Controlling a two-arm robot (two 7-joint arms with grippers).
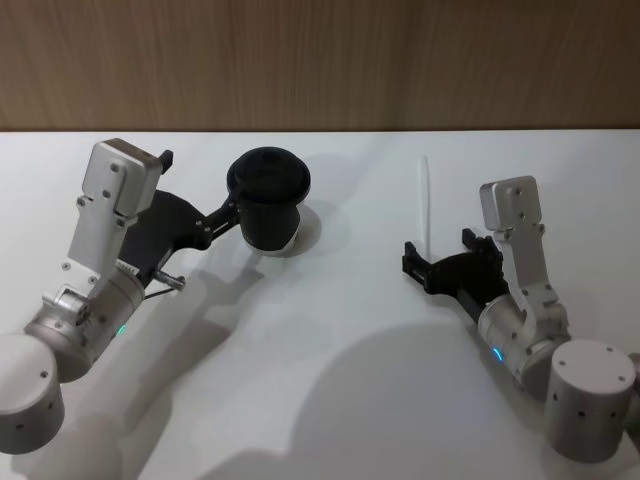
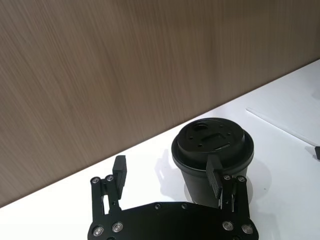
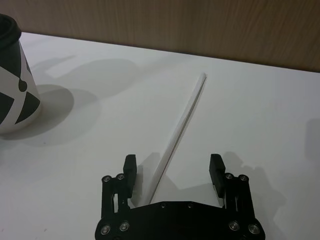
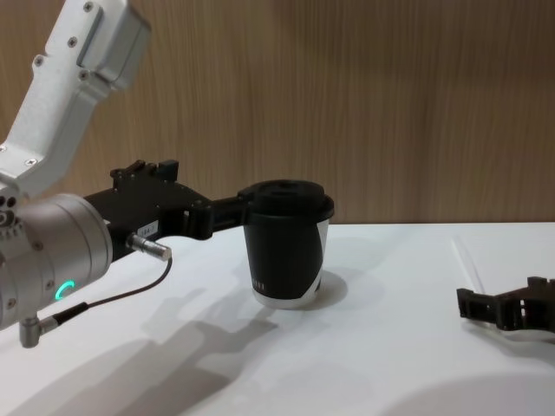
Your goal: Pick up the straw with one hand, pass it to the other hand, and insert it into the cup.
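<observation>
My right gripper grabs the straw by its lower end [image 1: 427,244] next, to keep the rest of the straw's length [image 1: 424,185] free for the other hand.
The white translucent straw [image 1: 425,195] lies flat on the white table, right of the cup. My right gripper [image 1: 438,246] is open and low over the straw's near end; in the right wrist view the straw [image 3: 182,120] runs between its two fingers [image 3: 130,169] without touching either. The black cup [image 1: 270,205] with its domed lid stands upright at the back middle. My left gripper [image 2: 166,172] is open beside the cup [image 2: 200,142], with one finger [image 2: 214,176] against its side just below the lid. In the chest view the cup [image 4: 286,243] shows a white wedge.
A wooden wall [image 1: 320,60] runs behind the table's far edge. A thin black cable [image 4: 113,299] hangs from the left wrist. The white tabletop [image 1: 330,380] between and in front of the two arms is bare.
</observation>
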